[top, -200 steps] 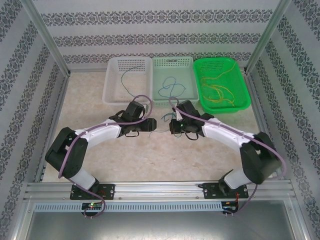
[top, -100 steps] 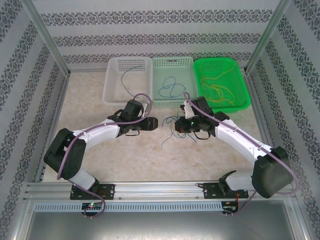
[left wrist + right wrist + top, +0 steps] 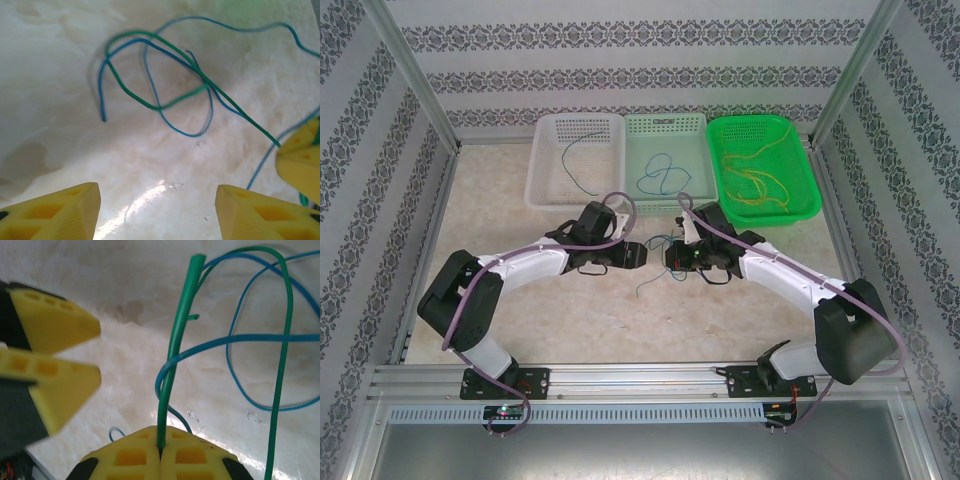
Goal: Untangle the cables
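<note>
My left gripper is to grab the blue cable next by its strand (image 3: pixel 261 168), which is free of the crossing loops, to untangle the blue cable from the green cable (image 3: pixel 150 105).
In the right wrist view my right gripper (image 3: pixel 161 444) is shut on a green cable (image 3: pixel 175 340), which rises straight out from between the closed fingers. A blue cable (image 3: pixel 250 340) loops around and across it above the table. From above, the right gripper (image 3: pixel 670 256) and left gripper (image 3: pixel 640 254) face each other, tips close, with the tangled strands (image 3: pixel 652 274) hanging between and below them. My left gripper (image 3: pixel 157 210) is open with nothing between its fingers. Ahead of it, the green cable (image 3: pixel 150 105) and the blue cable (image 3: pixel 185 132) cross in loops.
Three baskets stand at the back: a white one (image 3: pixel 542 170) with a dark cable, a pale green one (image 3: pixel 695 130) with a blue cable, a bright green one (image 3: pixel 805 180) with yellow cables. Patterned walls and metal posts close in the table.
My right gripper swung right with the cables, then came back toward the middle. The left gripper moved right to meet it, its jaws narrowing slightly.
</note>
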`<state>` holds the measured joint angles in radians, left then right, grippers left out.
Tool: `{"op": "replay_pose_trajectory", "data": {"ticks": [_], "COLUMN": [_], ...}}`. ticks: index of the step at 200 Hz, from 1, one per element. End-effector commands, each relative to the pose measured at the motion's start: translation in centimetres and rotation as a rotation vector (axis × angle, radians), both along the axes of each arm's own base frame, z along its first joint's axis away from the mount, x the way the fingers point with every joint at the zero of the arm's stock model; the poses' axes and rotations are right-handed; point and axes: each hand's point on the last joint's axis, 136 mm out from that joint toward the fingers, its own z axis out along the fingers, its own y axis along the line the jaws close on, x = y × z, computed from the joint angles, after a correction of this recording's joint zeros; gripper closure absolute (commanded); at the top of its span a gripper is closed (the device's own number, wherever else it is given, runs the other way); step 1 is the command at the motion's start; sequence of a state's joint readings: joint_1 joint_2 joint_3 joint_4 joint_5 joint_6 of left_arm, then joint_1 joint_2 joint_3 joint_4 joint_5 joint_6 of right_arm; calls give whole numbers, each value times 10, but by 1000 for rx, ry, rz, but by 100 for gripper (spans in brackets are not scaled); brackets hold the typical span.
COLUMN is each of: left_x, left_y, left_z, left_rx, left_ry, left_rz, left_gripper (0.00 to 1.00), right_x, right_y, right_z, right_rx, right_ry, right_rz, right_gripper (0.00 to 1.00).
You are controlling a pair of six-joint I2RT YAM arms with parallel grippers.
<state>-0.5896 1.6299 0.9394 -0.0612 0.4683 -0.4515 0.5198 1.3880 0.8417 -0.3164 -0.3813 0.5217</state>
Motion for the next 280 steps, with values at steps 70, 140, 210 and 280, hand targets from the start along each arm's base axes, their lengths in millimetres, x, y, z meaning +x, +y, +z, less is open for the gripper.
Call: {"op": "replay_pose_trajectory", "data": {"ticks": [70,140,210,280], "left_x": [-45,-53,-29,-5], "left_y": [-53,-73,-55,-24], "left_z": [22,5,6,29], "left_rx": [-154,-140,-16,61], "left_ry": [-72,-24,-100,-158], "left_rz": [-347,-412,-285,-146], "left_gripper": [41,48,100,100], "right_x": [4,5,-8,-29], "right_y": [2,-3,-16,-45], "right_z": [11,21,-2,-42], "right_rx": [37,82,20,-105], "right_ry": [-36,-48,13,81], "right_rz": [-24,-49,-44,-70], "right_gripper": [100,100,97,81]}}
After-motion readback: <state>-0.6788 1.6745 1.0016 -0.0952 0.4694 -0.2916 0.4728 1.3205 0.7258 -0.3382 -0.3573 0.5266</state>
